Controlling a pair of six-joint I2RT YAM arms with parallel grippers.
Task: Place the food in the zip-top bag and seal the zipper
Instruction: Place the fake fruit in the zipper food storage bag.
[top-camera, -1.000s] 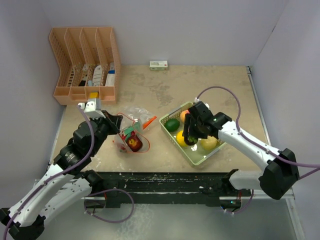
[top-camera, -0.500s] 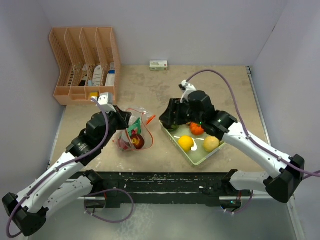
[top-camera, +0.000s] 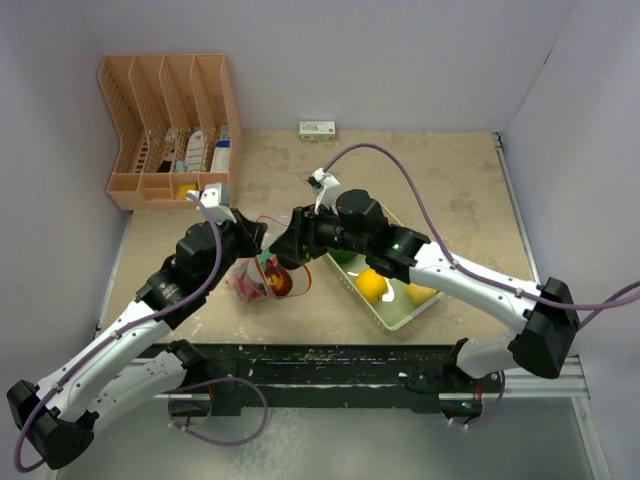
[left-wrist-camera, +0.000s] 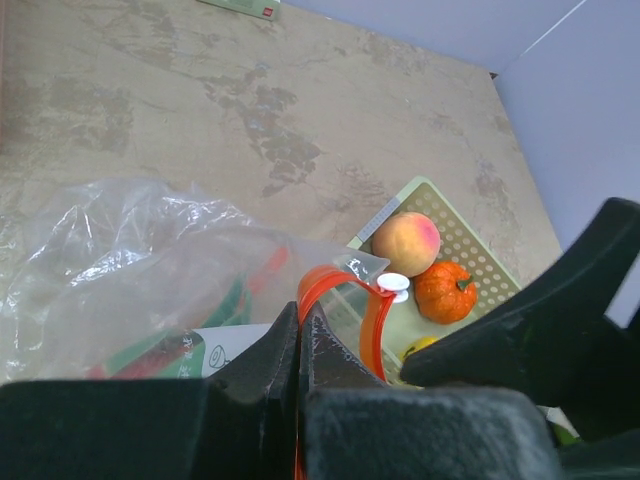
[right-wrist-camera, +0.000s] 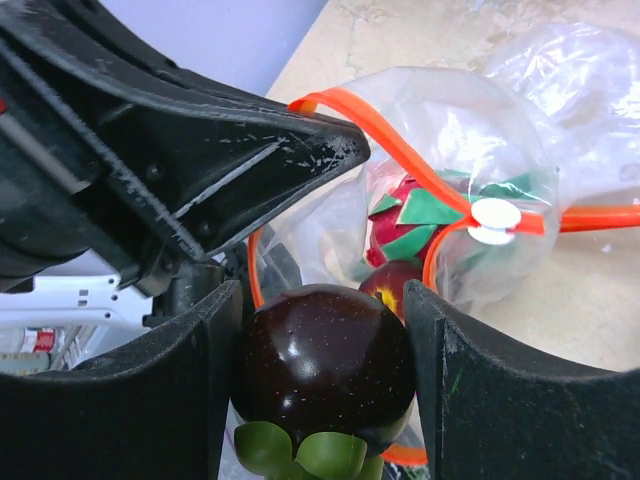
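Still at the orange-red rim of the bag's opening, the dark purple fruit would drop short of the red fruit (right-wrist-camera: 398, 280) inside if I opened my right gripper now. I should move the gripper about 6 cm outward and lower it about 4 cm first, then let go of the fruit.
My left gripper (top-camera: 256, 240) (left-wrist-camera: 300, 322) is shut on the orange-red zipper (left-wrist-camera: 376, 326) and holds the mouth of the zip-top bag (top-camera: 252, 283) up and open. The white slider (left-wrist-camera: 392, 285) hangs on the strip. My right gripper (top-camera: 287, 250) (right-wrist-camera: 322, 372) is shut on a dark purple fruit (right-wrist-camera: 322, 358) with green leaves, right at the bag's mouth (right-wrist-camera: 392, 135). Red and green food (right-wrist-camera: 412, 215) and a red fruit (right-wrist-camera: 398, 280) lie inside the bag. A peach (left-wrist-camera: 405, 238), a small orange pumpkin (left-wrist-camera: 445, 290), a green fruit (top-camera: 372, 285) and two yellow ones stay in the tray.
The pale green tray (top-camera: 398, 317) lies right of the bag, under the right arm. An orange desk organizer (top-camera: 170, 130) stands at the back left. A small box (top-camera: 317, 128) lies by the back wall. Walls close in both sides.
My right arm has swung left from the tray to the bag's mouth with the purple fruit in it. My left gripper has moved the bag's mouth a little to the right.
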